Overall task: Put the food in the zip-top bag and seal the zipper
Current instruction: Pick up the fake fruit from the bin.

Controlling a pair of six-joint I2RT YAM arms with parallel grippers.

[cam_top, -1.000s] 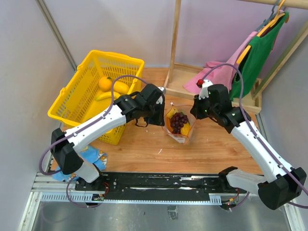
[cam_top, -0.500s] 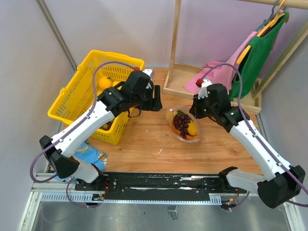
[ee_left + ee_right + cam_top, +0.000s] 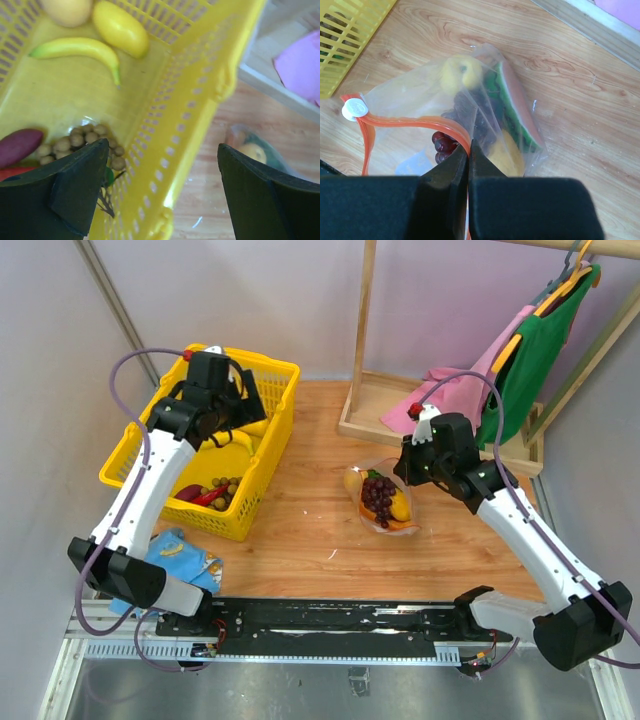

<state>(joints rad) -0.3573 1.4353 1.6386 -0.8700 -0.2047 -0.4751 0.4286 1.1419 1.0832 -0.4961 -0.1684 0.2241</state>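
The left gripper grabs the banana (image 3: 80, 47) near its bent end (image 3: 109, 58) beside the yellow fruit next. The banana's other end stays free to enter the zip-top bag first.
The zip-top bag (image 3: 381, 499) lies on the wooden table, holding a watermelon wedge (image 3: 517, 107), a round yellow fruit (image 3: 461, 72) and dark grapes (image 3: 441, 143). Its mouth gapes, and the red zipper (image 3: 410, 121) curves to a white slider (image 3: 351, 108) at the left end. My right gripper (image 3: 469, 142) is shut on the zipper strip at the bag's right side. Over the yellow basket (image 3: 150, 450), my left gripper (image 3: 162, 145) hangs open and empty. More food lies in the basket: a banana (image 3: 80, 47), a yellow fruit (image 3: 120, 27), a purple piece (image 3: 20, 145) and a brown cluster (image 3: 75, 142).
A wooden rack (image 3: 370, 410) stands at the back, with a pink cloth (image 3: 450, 390) on its base and a green garment (image 3: 530, 350) hanging at the right. A blue packet (image 3: 185, 558) lies near the left arm's base.
My left gripper has opened, left the bag and swung left and back to above the basket. The bag has sagged slightly. The right gripper has kept its hold.
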